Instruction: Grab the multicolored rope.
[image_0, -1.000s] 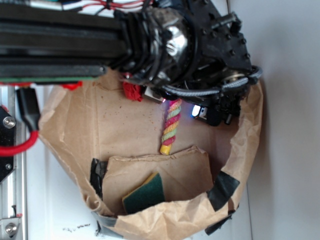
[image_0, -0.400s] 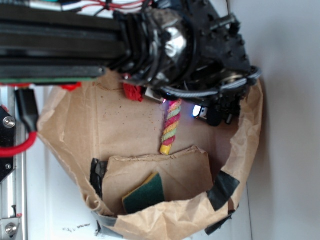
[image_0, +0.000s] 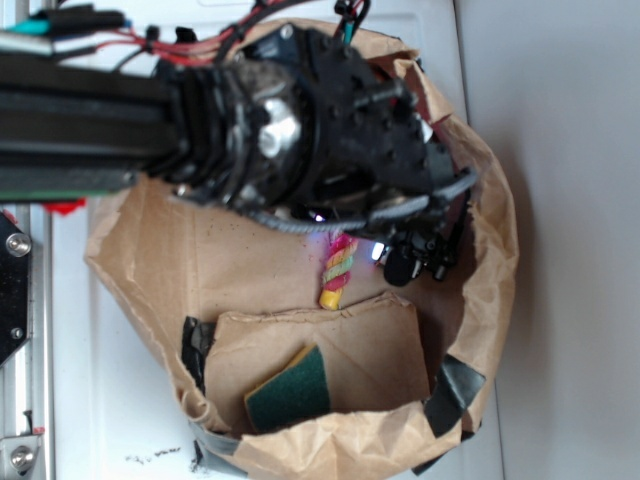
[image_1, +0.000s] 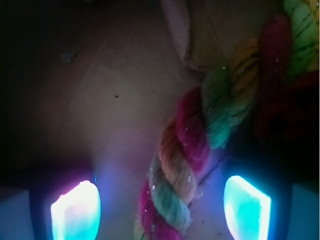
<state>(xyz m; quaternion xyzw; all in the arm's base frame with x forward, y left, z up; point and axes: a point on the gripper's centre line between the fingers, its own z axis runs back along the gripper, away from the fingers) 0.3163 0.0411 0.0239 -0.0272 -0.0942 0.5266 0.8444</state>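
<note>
I should close my gripper now. Closing now would catch the rope. The glowing ends of my fingers are beside the twisted rope, low over the brown paper.
The multicolored rope lies on the brown paper inside the bag; only its lower part and yellow end show under the arm. In the wrist view the twisted red, yellow and green rope runs diagonally between my two glowing fingertips, touching neither. My gripper is open, low over the rope, straddling it. From outside, the gripper is mostly hidden by the black wrist.
The crumpled brown paper bag walls the work area on all sides. A green-and-yellow sponge lies on a folded paper flap at the front. Black tape patches hold the bag's rim.
The arm has swung down and forward over the bag, covering most of the rope and hiding the red cloth ball. The rope itself has not moved.
</note>
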